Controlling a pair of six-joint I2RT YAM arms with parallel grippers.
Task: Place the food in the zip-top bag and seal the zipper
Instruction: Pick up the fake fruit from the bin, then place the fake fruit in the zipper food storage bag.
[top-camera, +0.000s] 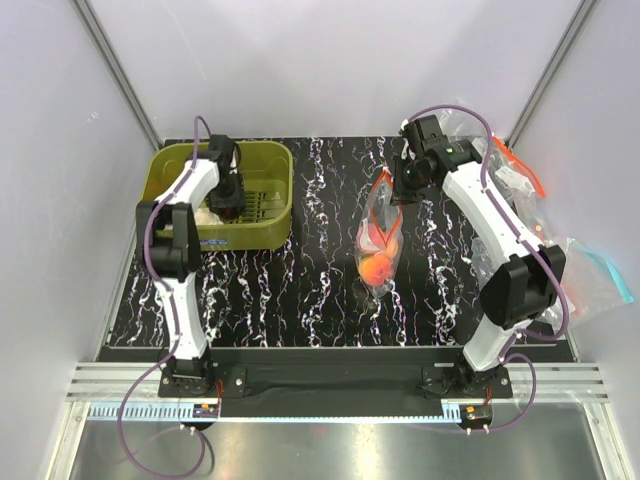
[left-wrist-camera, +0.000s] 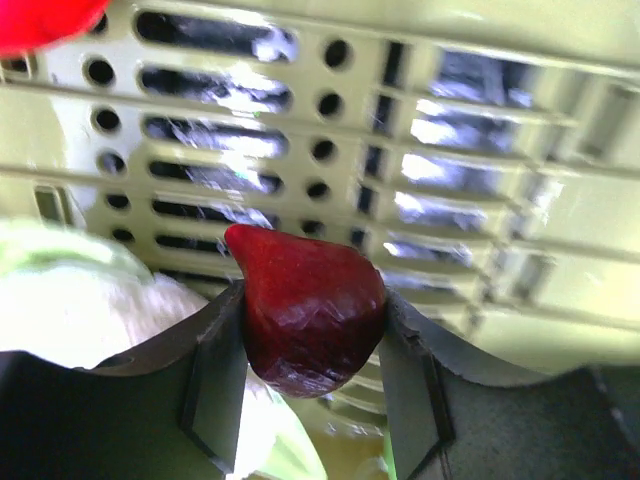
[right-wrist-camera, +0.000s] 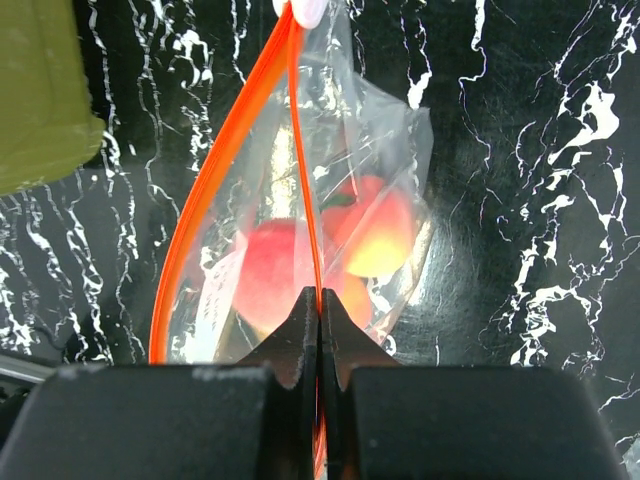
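Note:
I would raise the dark red onion (top-camera: 230, 212) out of the olive basket (top-camera: 270, 160) if I lifted my left gripper now, since both fingers are closed against the onion's opposite sides.
The zip-top bag (top-camera: 378, 235) lies mid-table with its mouth open and orange-pink peaches (top-camera: 376, 268) inside; they also show in the right wrist view (right-wrist-camera: 375, 225). My right gripper (right-wrist-camera: 319, 300) is shut on one side of the red-orange zipper strip (right-wrist-camera: 303, 170), holding the mouth (top-camera: 385, 180) up; the white slider tab (right-wrist-camera: 305, 10) sits at the far end. My left gripper (left-wrist-camera: 312, 330) is inside the olive basket (top-camera: 270, 160), shut on the dark red onion (left-wrist-camera: 310, 305).
In the basket, a white cauliflower (left-wrist-camera: 90, 310) lies left of the onion and a red pepper (left-wrist-camera: 45, 18) shows at the top left. More clear bags, one with a light-blue strip (top-camera: 605, 270), lie at the right edge. White walls enclose the table.

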